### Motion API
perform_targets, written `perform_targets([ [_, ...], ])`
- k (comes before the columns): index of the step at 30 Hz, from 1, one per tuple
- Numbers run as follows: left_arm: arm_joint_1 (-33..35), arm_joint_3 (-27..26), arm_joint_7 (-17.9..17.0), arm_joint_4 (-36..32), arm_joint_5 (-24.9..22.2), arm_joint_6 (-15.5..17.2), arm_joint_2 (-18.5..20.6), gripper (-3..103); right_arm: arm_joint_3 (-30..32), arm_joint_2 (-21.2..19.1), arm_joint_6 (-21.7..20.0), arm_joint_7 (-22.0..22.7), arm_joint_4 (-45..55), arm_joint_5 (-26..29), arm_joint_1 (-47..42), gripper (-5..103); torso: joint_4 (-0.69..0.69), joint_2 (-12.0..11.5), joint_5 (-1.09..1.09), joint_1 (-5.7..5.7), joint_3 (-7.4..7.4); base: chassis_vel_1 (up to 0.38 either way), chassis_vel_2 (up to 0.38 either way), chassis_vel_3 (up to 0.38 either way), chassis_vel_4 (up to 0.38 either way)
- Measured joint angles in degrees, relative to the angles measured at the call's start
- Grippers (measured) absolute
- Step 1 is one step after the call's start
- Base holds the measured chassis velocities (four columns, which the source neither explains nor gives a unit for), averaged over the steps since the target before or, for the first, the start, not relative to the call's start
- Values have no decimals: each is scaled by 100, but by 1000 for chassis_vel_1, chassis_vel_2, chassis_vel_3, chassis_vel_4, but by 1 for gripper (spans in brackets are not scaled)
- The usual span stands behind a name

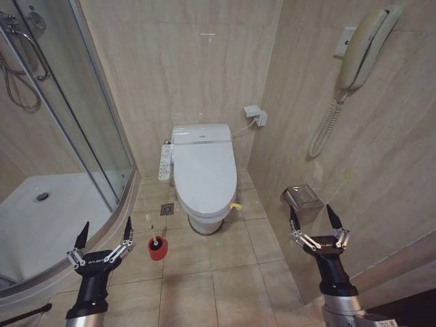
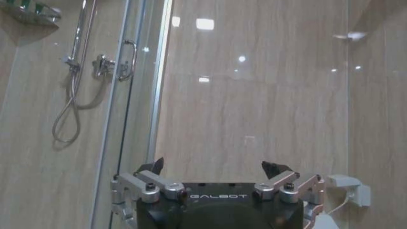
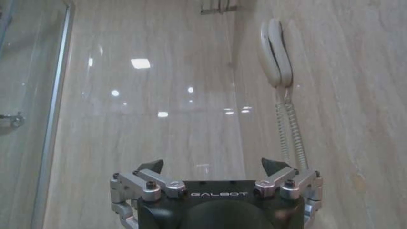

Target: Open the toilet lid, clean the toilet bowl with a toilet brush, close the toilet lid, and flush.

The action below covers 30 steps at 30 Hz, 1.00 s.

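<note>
My right gripper pinches the strap's loose end (image 1: 237, 206) next. The lid (image 1: 205, 176) is broad, smooth and shut, and only the yellow strap sticks out from its rim.
The toilet lid (image 1: 205, 169) is down, glossy white, with a yellow strap (image 1: 236, 206) at its front right rim. It hides the toilet bowl. The toilet brush (image 1: 157, 242) stands on the floor tiles in front of the toilet to the left, in a small red holder cup (image 1: 157, 250) with its dark top showing. My left gripper (image 1: 105, 231) is held up at lower left, open, near the shower edge and just left of the cup. My right gripper (image 1: 315, 216) is up at lower right, open, close to the right wall. Both hold nothing.
A glass shower cabin with a white tray (image 1: 48, 218) fills the left side. A control panel (image 1: 165, 162) hangs at the toilet's left. On the right wall are a paper holder (image 1: 304, 197) and a wall phone (image 1: 361, 51). Bare floor tiles lie before the toilet.
</note>
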Motion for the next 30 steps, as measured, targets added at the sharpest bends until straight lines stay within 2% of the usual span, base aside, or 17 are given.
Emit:
perform_targets([
  [5,-10,-75,-62,-171,-72,259,22,100,-42,-62,-131,-60,69,-43,-30,100,0,0,0,0,0,0,0,0,0],
  [13,-9,-31,-39,-217,-48,305,24,100,-42,-129,-245,-200,67,-88,-77,100,0,0,0,-1,0,0,0,0,0],
  [22,-9,65,15,-144,60,43,-45,100,-71,-97,-301,-198,68,-50,-61,100,0,0,0,-1,0,0,0,0,0],
  [30,-10,57,20,-112,65,-47,-78,100,-76,-84,-200,-239,12,8,-3,100,-1,0,0,-1,0,0,0,0,0],
])
